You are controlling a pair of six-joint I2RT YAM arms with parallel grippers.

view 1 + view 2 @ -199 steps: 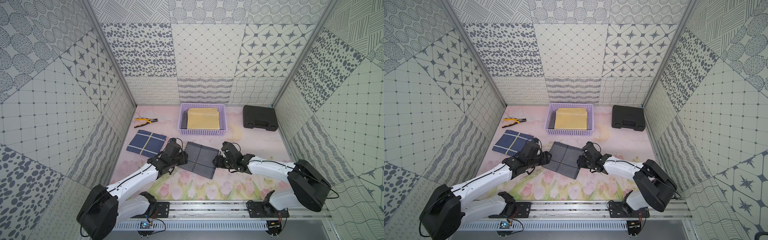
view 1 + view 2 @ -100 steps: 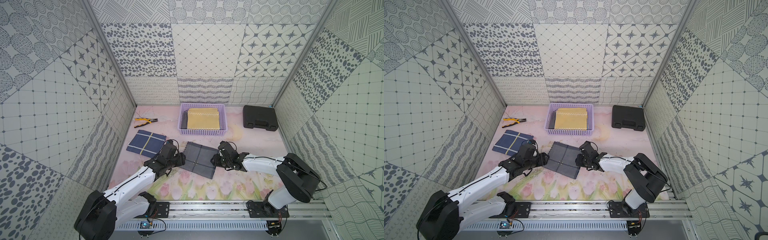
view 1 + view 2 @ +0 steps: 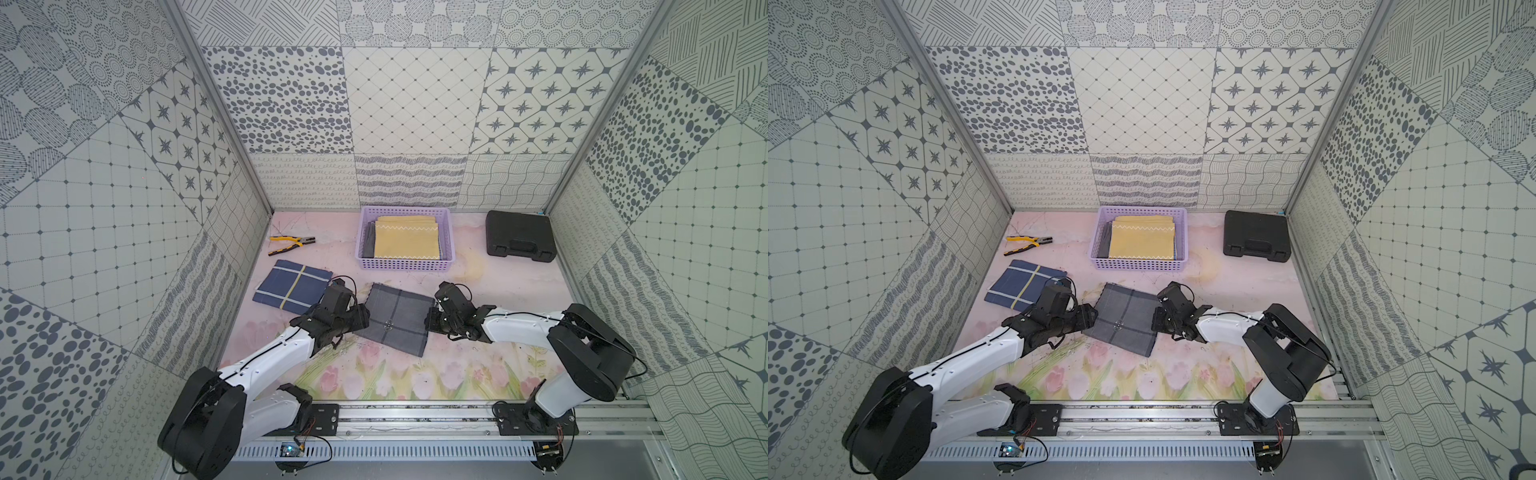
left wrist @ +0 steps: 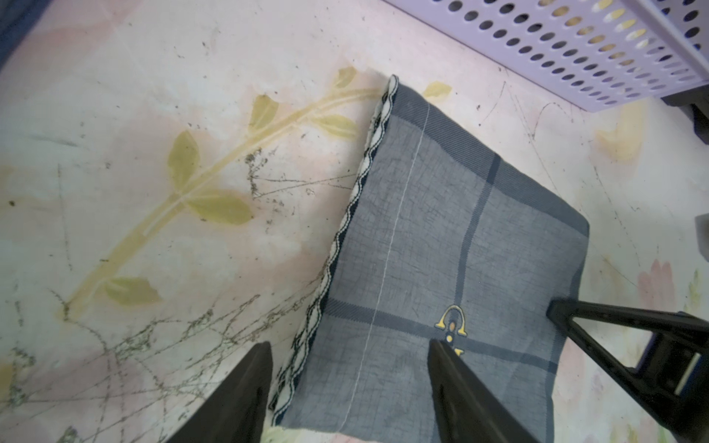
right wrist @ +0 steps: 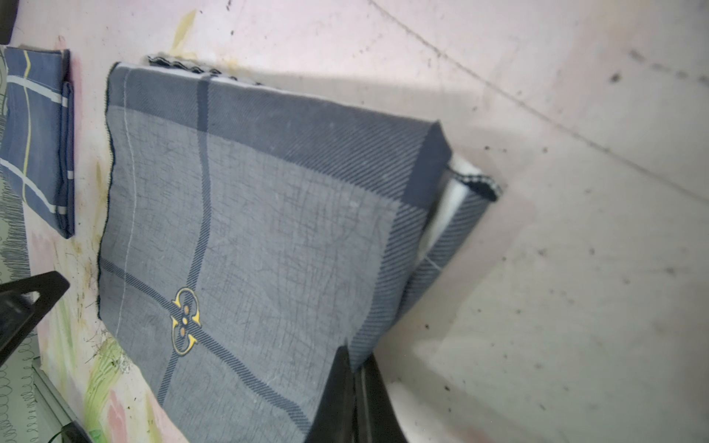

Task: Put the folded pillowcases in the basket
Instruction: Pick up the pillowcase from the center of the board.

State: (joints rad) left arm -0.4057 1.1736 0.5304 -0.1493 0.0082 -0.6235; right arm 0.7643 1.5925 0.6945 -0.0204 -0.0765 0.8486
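My left gripper grabs the scalloped edge of the folded pillowcase next, opposite my right gripper, so both sides lift together and it goes flat in the basket.
The folded pillowcase is grey with dark check lines and a small yellow emblem, and lies flat mid-table. My right gripper is shut on the pillowcase's right edge, where the folded layers lift slightly. My left gripper stands open across the opposite scalloped edge, with one finger over the pillowcase and one over bare table. The lilac perforated basket sits behind, towards the back wall.
A yellow folded cloth fills the basket, with a dark cloth beside it. A blue checked folded cloth lies left of the grey pillowcase. Yellow-handled pliers are at the back left. A black hard case is at the back right. Patterned walls enclose the table.
My right gripper has closed onto the pillowcase's right edge. My left gripper has drawn back a little to the left, towards the left edge, and stays open.
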